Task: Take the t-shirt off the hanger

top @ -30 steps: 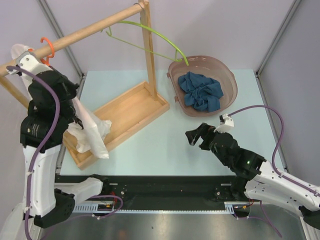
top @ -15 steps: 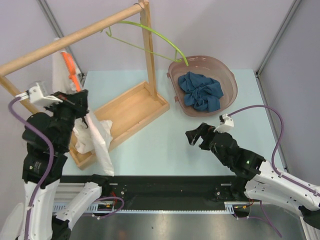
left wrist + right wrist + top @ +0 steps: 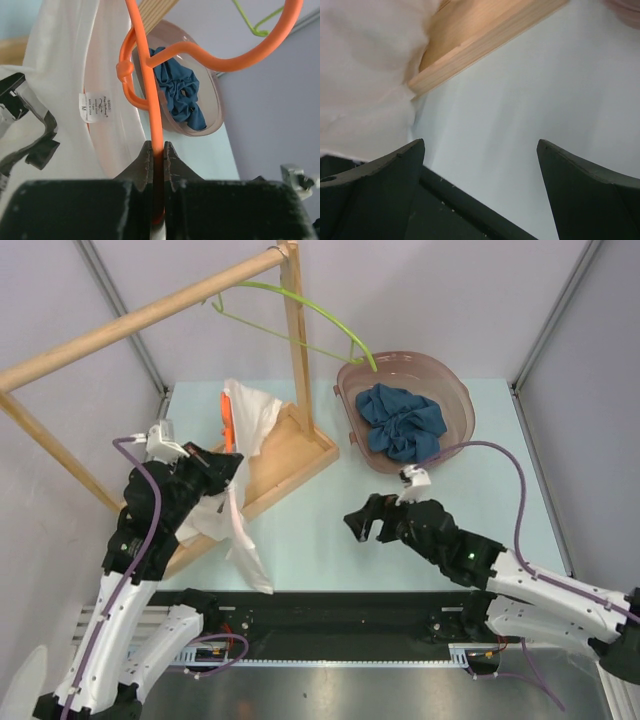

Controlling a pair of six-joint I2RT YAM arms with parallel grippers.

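Observation:
I should next use my right gripper to grab the t-shirt [image 3: 252, 415] by its fabric together with the hanger's end [image 3: 243, 534] inside, which will keep the orange hanger held when my left gripper lets go.
A white t-shirt [image 3: 252, 415] hangs on an orange hanger [image 3: 227, 420] over the wooden rack's base tray, its hem trailing down to the table's near edge. My left gripper [image 3: 224, 456] is shut on the hanger; in the left wrist view the jaws pinch the orange hanger [image 3: 150, 75] wire at the left gripper [image 3: 158, 148], with the t-shirt [image 3: 60, 70] and its neck label to the left. My right gripper [image 3: 362, 524] stands open just right of the shirt, low over the table. In the right wrist view the right gripper [image 3: 480, 145] holds nothing, and the t-shirt [image 3: 365, 75] lies to its upper left.
A wooden rack [image 3: 140, 322] with a base tray [image 3: 300, 455] stands at the left. A green hanger [image 3: 310, 308] hangs on its rail. A pink basin [image 3: 460, 392] holding a crumpled blue cloth [image 3: 402, 422] sits at the back right.
My left arm has taken the hanger with the shirt off the rail and carried it right and down over the tray. My right gripper has moved left toward the shirt.

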